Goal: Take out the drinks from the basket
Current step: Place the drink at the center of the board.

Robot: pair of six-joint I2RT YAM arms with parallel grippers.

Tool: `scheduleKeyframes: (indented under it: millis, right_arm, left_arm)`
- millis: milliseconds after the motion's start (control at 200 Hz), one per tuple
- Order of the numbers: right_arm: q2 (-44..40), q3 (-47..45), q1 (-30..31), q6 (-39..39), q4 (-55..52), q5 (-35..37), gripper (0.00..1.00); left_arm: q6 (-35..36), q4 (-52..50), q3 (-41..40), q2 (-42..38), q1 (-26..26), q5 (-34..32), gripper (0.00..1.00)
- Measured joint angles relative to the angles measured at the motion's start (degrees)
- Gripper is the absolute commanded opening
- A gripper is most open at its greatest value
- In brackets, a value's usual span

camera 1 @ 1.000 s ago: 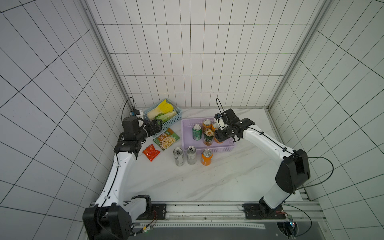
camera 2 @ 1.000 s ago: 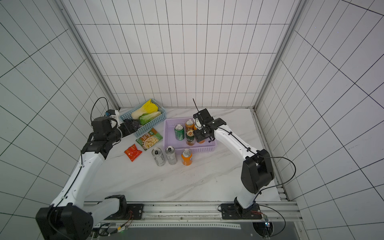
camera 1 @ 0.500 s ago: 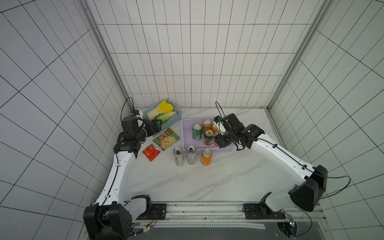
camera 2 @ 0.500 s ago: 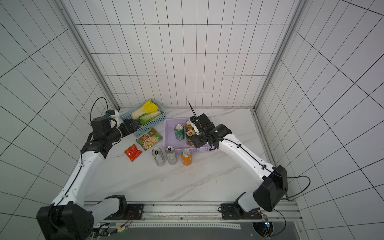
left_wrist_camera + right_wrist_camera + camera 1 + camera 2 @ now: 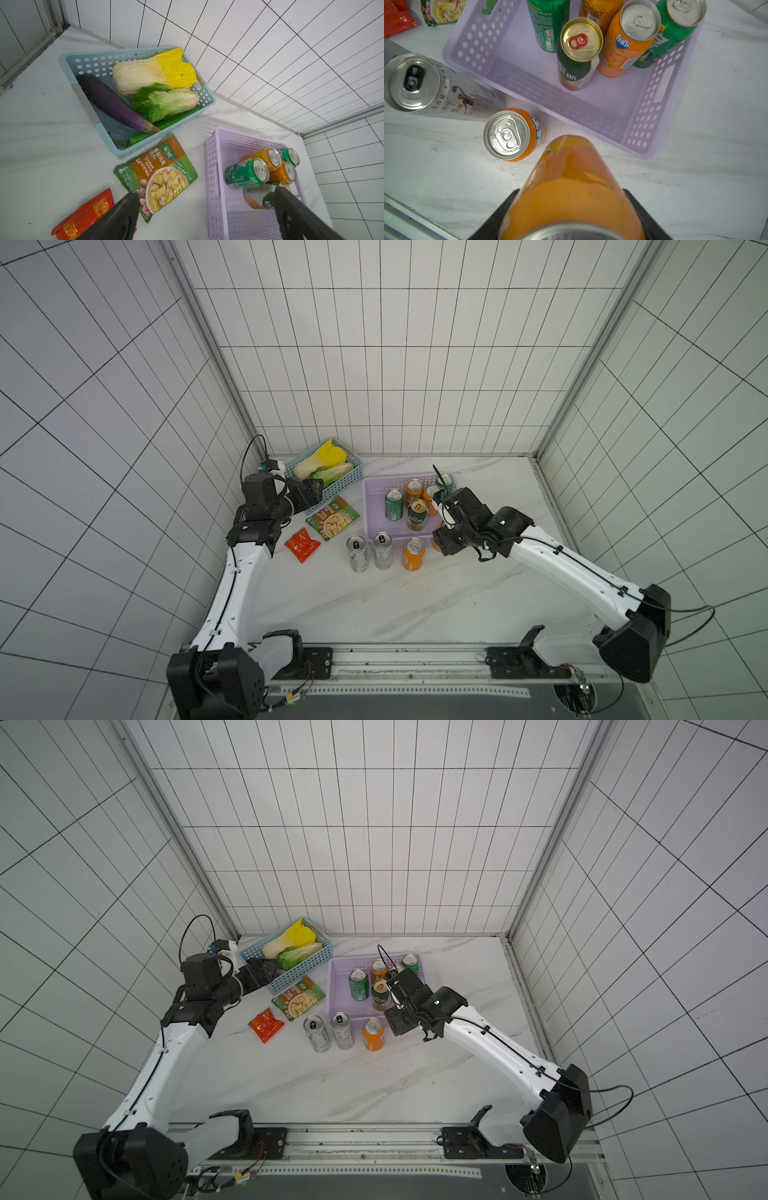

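The orange can should stay in my right gripper until its base touches the tabletop, because its lower end (image 5: 436, 547) (image 5: 568, 140) is higher than the base of the standing can. I should lower my right gripper about 11 cm first, then let go of the can.
The lilac basket (image 5: 365, 506) (image 5: 330, 990) (image 5: 529, 87) holds several upright drinks: two green cans (image 5: 393, 504) (image 5: 444, 481), two orange cans (image 5: 413, 489) (image 5: 627, 41) and a green-and-gold can (image 5: 417, 514) (image 5: 579, 52). On the table in front of it stand two silver-white cans (image 5: 357, 553) (image 5: 382, 551) and an orange can (image 5: 412, 553) (image 5: 512, 135). My right gripper (image 5: 446, 545) (image 5: 570, 193) is shut on another orange can (image 5: 571, 187), just outside the basket's front wall, to the right of the standing orange can. My left gripper (image 5: 309, 493) (image 5: 204, 197) hangs open by the blue basket, holding nothing.
A blue basket (image 5: 340, 485) (image 5: 83, 62) with cabbages and an eggplant sits at the back left. A green soup packet (image 5: 332, 520) and a red snack packet (image 5: 302, 545) lie left of the lilac basket. Tiled walls close in the back and sides.
My right arm has carried the orange can out of the basket, toward the front and up beside the standing orange can. The left arm has stayed put.
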Motion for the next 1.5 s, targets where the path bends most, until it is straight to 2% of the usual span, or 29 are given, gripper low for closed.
scheduleKeyframes:
  millis: [525,1499]
  right_arm:
    - [0.0,-9.0,0.5,3.3,6.5,0.4,0.68]
    - [6.3,-14.0,0.1,5.4,14.8,0.6,0.69]
  left_arm:
    - [0.0,0.0,0.0,0.0,0.3,0.0,0.98]
    - [0.0,0.0,0.0,0.1,0.4,0.0,0.98]
